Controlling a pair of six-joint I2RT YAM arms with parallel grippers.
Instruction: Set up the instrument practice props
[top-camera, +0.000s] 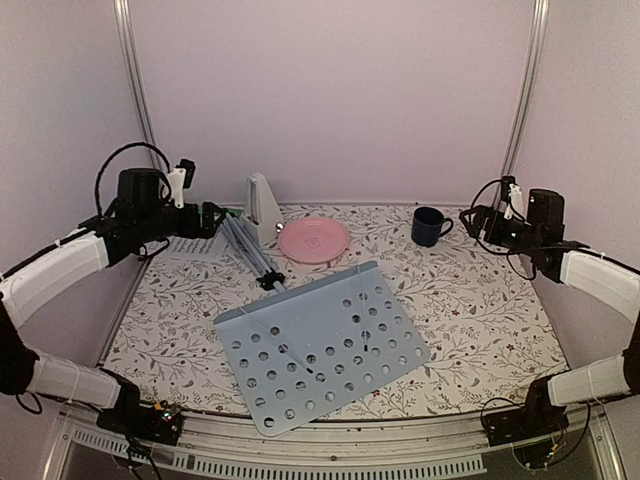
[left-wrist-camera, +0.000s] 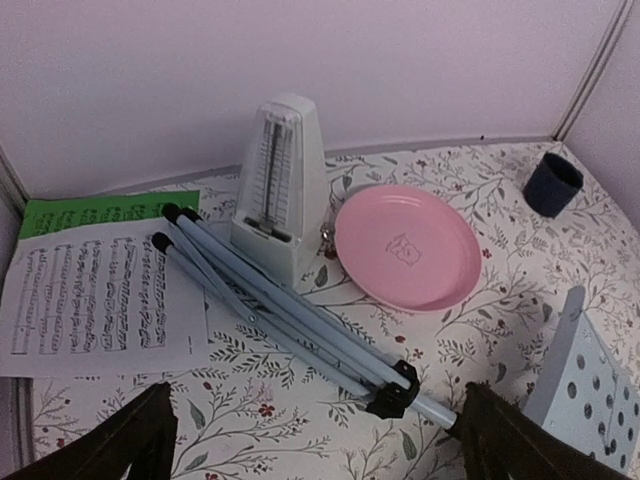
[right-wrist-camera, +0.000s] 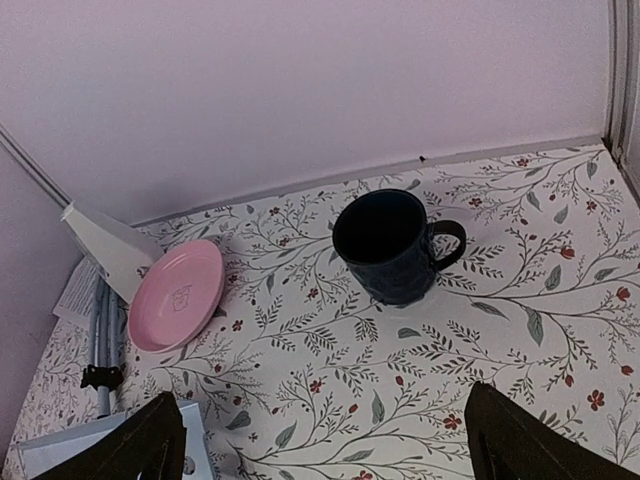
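Note:
The folded tripod (left-wrist-camera: 280, 305) needs to stay free to open, so my left gripper will grab the music stand by its thin back edge (left-wrist-camera: 553, 358) next.
The pale blue-grey perforated music stand (top-camera: 320, 345) lies flat on the table, its folded silver tripod (left-wrist-camera: 280, 305) reaching back toward the white pyramid metronome (left-wrist-camera: 282, 185), which stands upright. Left of the tripod lies a white music sheet (left-wrist-camera: 95, 300) with a green music sheet (left-wrist-camera: 100, 212) showing behind it. My left gripper (left-wrist-camera: 320, 440) hovers open over the left side of the table, holding nothing. My right gripper (right-wrist-camera: 320, 440) hangs open and empty at the far right, short of the mug.
A pink plate (top-camera: 314, 240) sits just right of the metronome. A dark blue mug (right-wrist-camera: 390, 245) stands upright at the back right, handle to the right. Walls close in the back and both sides.

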